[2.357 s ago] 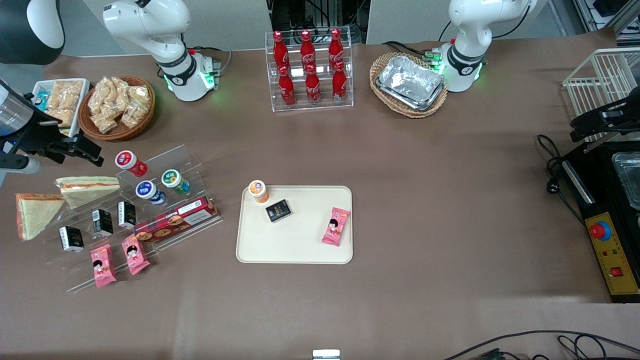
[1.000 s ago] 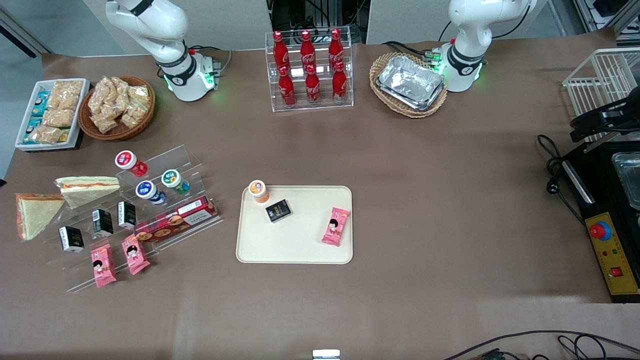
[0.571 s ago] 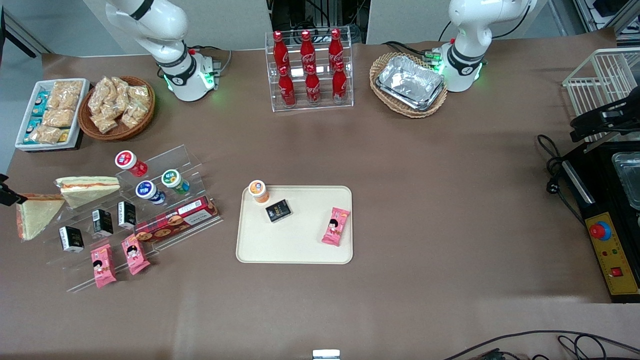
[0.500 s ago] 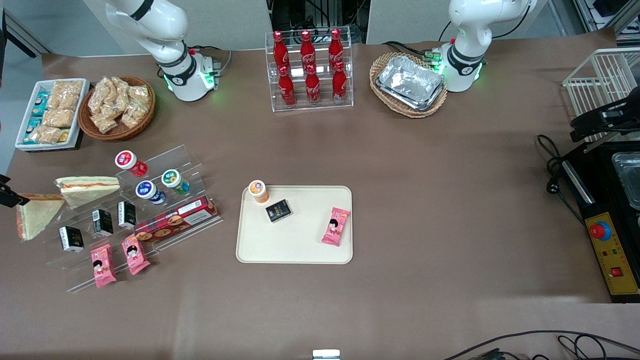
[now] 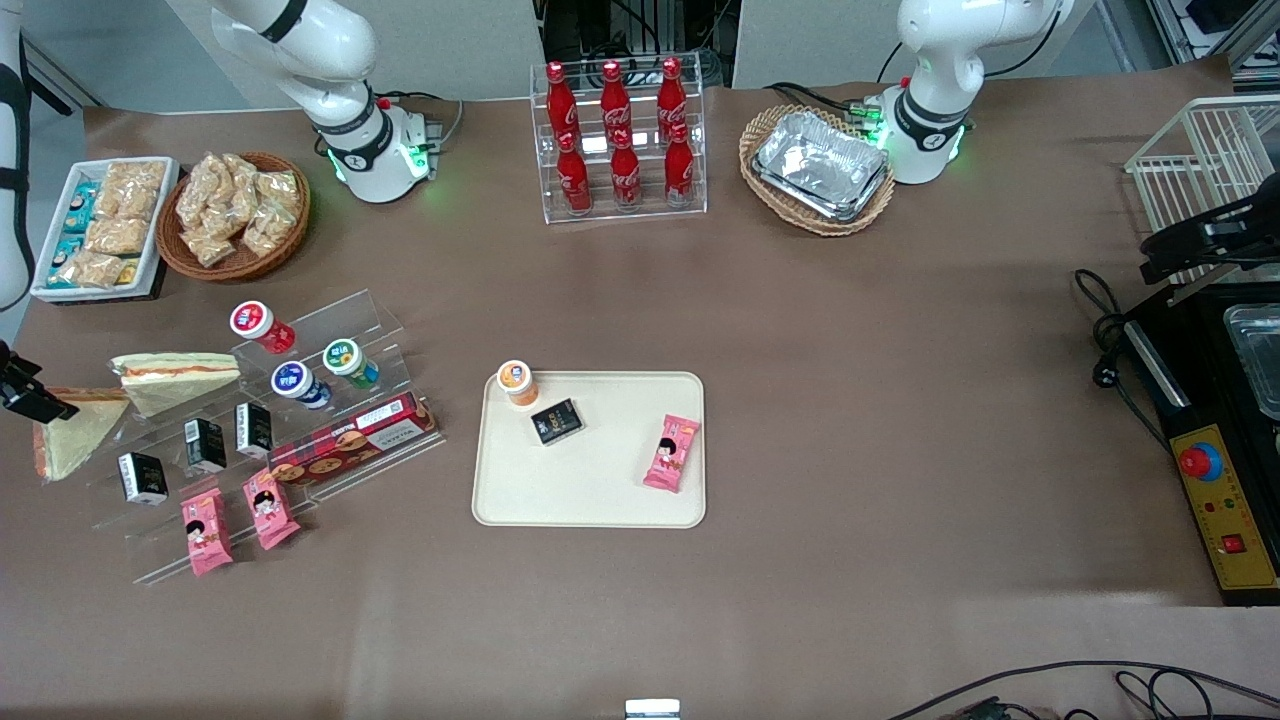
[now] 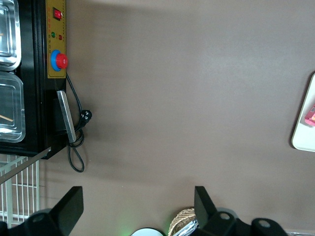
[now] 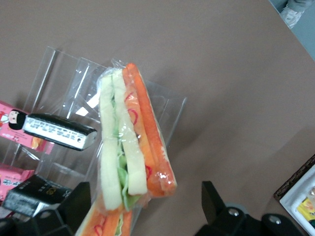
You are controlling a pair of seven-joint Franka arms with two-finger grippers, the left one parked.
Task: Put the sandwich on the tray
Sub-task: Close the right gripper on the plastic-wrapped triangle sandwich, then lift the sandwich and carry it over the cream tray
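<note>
The gripper needs to pinch the sandwich by its wrapped sides on either side of the filling (image 5: 60, 438) next, so that it can move the sandwich onto the cream tray (image 5: 600, 490).
The sandwich (image 5: 72, 437) lies on the clear acrylic stand at the working arm's end, pale face up, orange filling along its outer edge. In the right wrist view its orange-and-green end (image 7: 106, 222) shows low between my fingers. My gripper (image 5: 28, 393) is open and empty, just above the sandwich's corner that lies farthest from the front camera; in the right wrist view the gripper (image 7: 145, 209) has its black fingers (image 7: 74, 201) wide apart. The cream tray (image 5: 600, 490) sits mid-table, well apart from the gripper.
A second wedge (image 5: 175, 378) (image 7: 130, 142) rests on the clear acrylic stand (image 5: 330, 320) beside the sandwich, with cups, black boxes (image 7: 59, 132) and pink snacks. The tray holds an orange-lidded cup (image 5: 517, 381), a black box (image 5: 556, 421) and a pink snack (image 5: 671, 452). A snack basket (image 5: 235, 212) and a white snack tray (image 5: 90, 225) stand farther back.
The arm swung almost out of the front view, then the gripper came back in at the table's working-arm end and now hangs over the sandwich's corner. Nothing on the table moved.
</note>
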